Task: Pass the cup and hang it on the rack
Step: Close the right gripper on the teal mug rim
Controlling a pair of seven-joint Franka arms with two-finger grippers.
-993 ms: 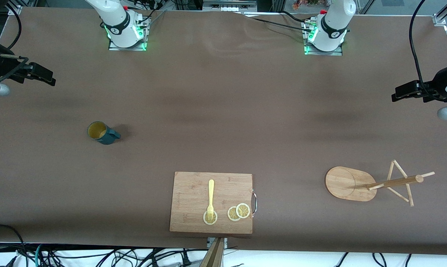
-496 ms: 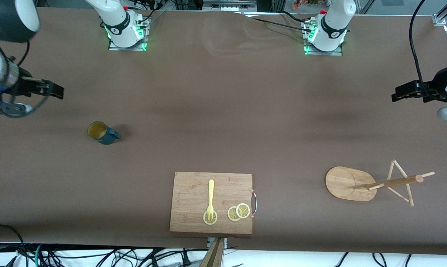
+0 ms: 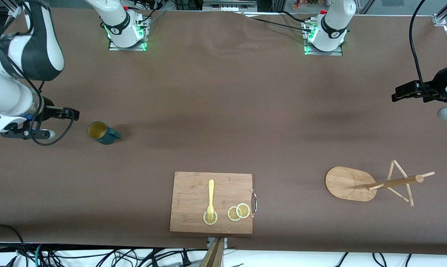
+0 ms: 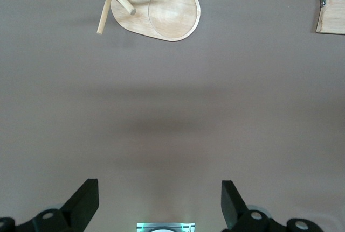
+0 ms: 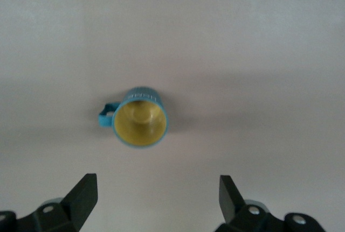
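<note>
The dark teal cup's handle should stay free for passing and hanging, so my right gripper will grab the cup's rim next.
The dark teal cup stands upright on the brown table toward the right arm's end, with its yellow inside showing and its handle turned toward the table's middle. In the right wrist view the cup lies ahead of the open, empty right gripper. In the front view the right gripper hangs over bare table just beside the cup. The wooden rack stands toward the left arm's end and also shows in the left wrist view. The left gripper waits open and empty over the table's end.
A wooden cutting board lies near the table's front edge at the middle. It carries a yellow fork and lemon slices. Its corner shows in the left wrist view. Cables run along the front edge.
The right arm has swung in from the table's end and its gripper has come close to the cup. The left arm, the cup and the rack have not moved.
</note>
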